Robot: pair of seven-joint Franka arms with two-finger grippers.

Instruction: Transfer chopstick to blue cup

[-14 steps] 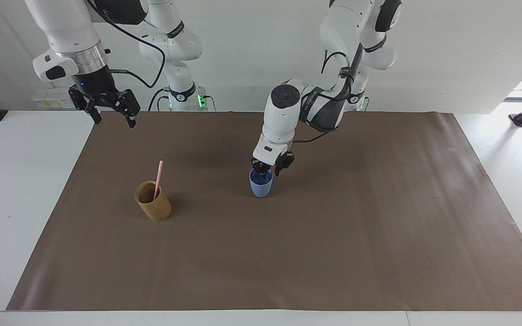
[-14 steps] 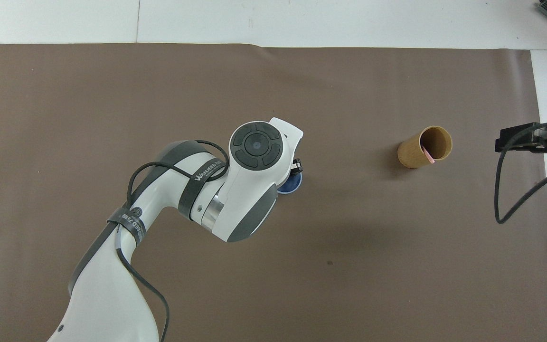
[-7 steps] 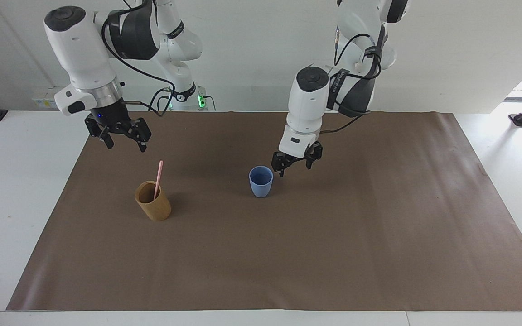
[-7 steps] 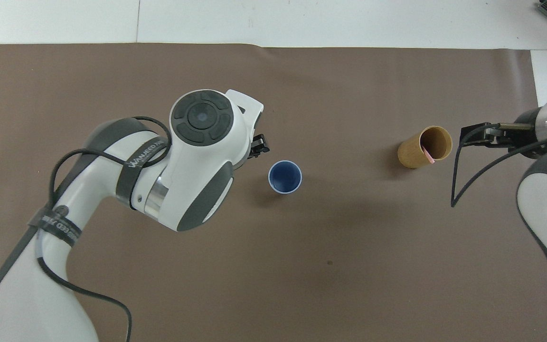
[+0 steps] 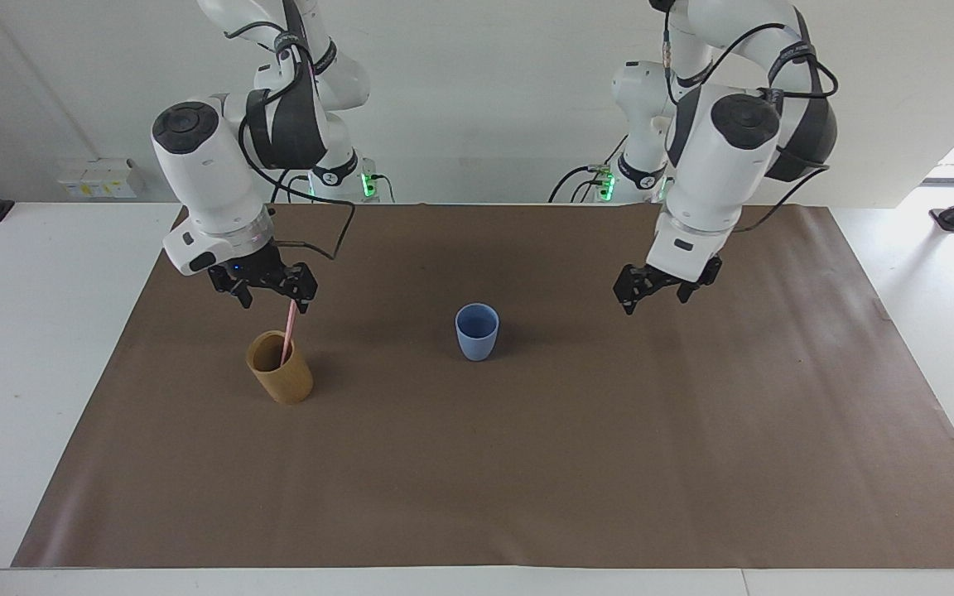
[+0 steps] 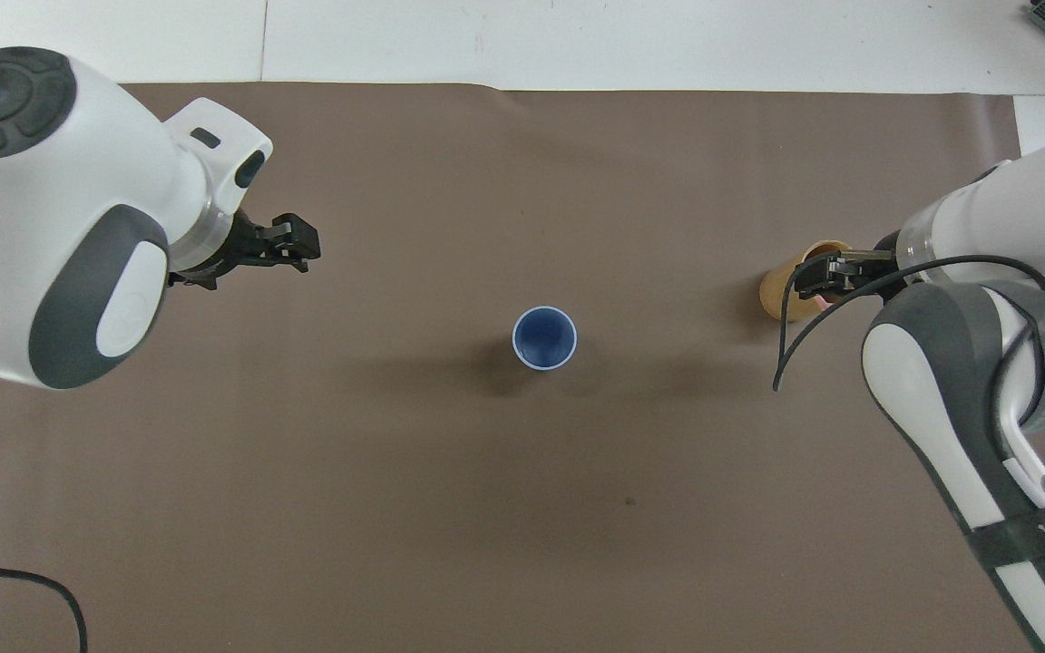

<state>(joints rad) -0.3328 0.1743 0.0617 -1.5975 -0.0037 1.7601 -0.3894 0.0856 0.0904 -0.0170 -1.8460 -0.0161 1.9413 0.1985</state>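
Next, my right gripper takes hold of the pale pink chopstick by its top end to transfer it into the blue cup (image 6: 545, 337).
The pale pink chopstick (image 5: 287, 334) stands tilted in a tan cylindrical cup (image 5: 280, 377) toward the right arm's end of the table. My right gripper (image 5: 272, 300) is open just over the chopstick's top end, one finger close beside it. In the overhead view the right gripper (image 6: 826, 276) covers much of the tan cup (image 6: 775, 293) and hides the chopstick. The light blue cup (image 5: 477, 331) stands upright and empty mid-table, also in the overhead view (image 6: 544, 338). My left gripper (image 5: 653, 296) is open and empty in the air, apart from the blue cup, toward the left arm's end (image 6: 297, 247).
A brown mat (image 5: 527, 463) covers most of the white table (image 5: 21, 348). Only the two cups stand on it.
My left gripper left the blue cup's rim, rose and swung away toward the left arm's end. My right gripper came down and across to just above the chopstick's top. Both cups stayed put.
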